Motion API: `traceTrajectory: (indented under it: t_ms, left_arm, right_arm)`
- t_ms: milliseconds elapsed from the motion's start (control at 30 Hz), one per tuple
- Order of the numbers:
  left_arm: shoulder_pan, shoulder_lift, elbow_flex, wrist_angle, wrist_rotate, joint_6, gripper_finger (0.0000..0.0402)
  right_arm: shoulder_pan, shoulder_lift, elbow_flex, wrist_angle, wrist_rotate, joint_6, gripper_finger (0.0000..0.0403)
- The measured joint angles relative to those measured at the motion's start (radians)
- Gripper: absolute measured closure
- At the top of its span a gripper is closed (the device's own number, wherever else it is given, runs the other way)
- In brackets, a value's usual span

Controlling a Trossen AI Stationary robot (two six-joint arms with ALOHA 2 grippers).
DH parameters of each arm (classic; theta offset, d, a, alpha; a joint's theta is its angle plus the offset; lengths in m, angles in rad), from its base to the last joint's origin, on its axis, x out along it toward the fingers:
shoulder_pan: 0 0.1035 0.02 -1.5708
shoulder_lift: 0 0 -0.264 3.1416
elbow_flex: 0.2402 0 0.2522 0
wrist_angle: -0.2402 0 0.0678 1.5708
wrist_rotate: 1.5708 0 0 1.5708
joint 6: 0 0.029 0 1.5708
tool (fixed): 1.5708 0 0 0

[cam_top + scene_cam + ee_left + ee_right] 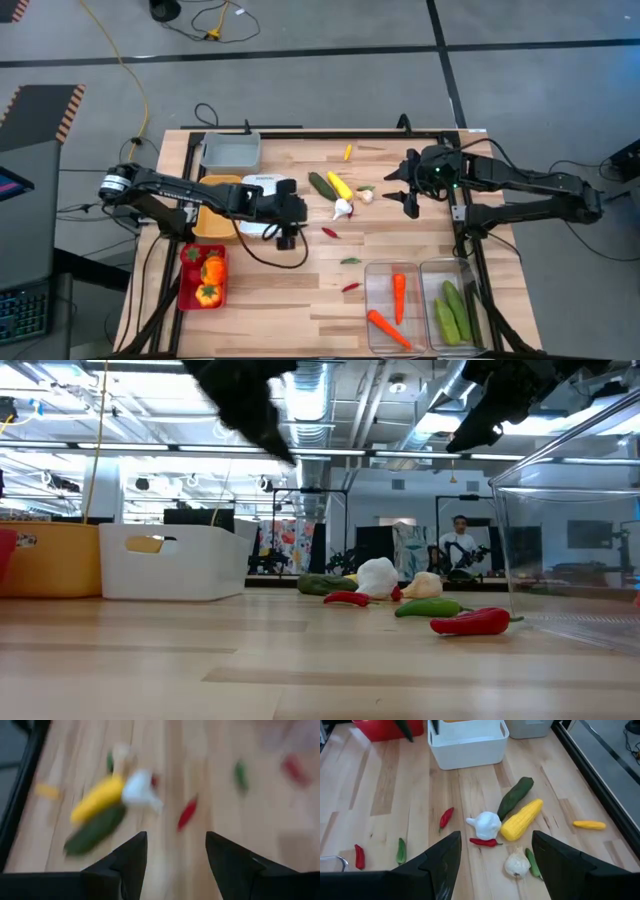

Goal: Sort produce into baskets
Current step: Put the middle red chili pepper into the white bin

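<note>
I will sort the red chili into the white basket. It lies beside the garlic, and my left gripper will grab it by its body [330,233] next.
Loose produce lies mid-table: a dark green cucumber [322,184], a yellow corn cob [340,185], white garlic [343,209], a second garlic [367,196], red chilies [330,232], a green chili [351,261] and a small yellow piece [348,152]. My left gripper [298,222] hangs open above the table beside the white basket [262,190], left of this produce, with nothing between its fingers [132,857]. My right gripper [397,190] hovers open to the right of the garlic, also holding nothing [492,862].
A grey basket [231,150] and a yellow basket [215,215] stand at the left. The red basket [203,277] holds peppers. At the near right, one clear basket [392,305] holds carrots and the other clear basket [455,305] holds cucumbers. Bare wood lies between them.
</note>
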Motion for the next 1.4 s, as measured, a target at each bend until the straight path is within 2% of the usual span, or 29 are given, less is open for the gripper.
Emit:
traceTrajectory:
  t_ms: [67,200,433,667,767,1167,1400]
  left_arm:
    - [0.0,0.031,0.003,0.113,0.026,0.019,0.0219]
    - [0.0,0.12,0.001,0.241,0.034,0.084,0.0228]
    - [0.0,0.297,0.0,0.366,0.034,0.155,0.023]
    - [0.009,0.409,0.0,0.384,0.034,0.178,0.0231]
    - [0.023,0.438,0.0,0.401,0.066,0.164,0.0231]
    - [0.08,0.498,0.0,0.428,0.209,0.038,0.0231]
    - [0.084,0.505,0.001,0.439,0.216,0.035,0.025]
  right_arm:
    - [0.0,0.0,0.0,0.0,0.0,0.0,0.0132]
    - [0.005,0.001,0.0,-0.002,0.0,0.003,0.0132]
    - [0.005,0.01,0.0,-0.005,0.001,0.003,0.0132]
    - [0.005,0.026,0.0,-0.007,0.001,0.002,0.0132]
    - [0.005,0.038,0.0,-0.006,0.001,0.002,0.0132]
    - [0.005,0.092,0.0,-0.001,0.003,0.0,0.0132]
    - [0.005,0.109,-0.001,0.001,0.003,0.0,0.0132]
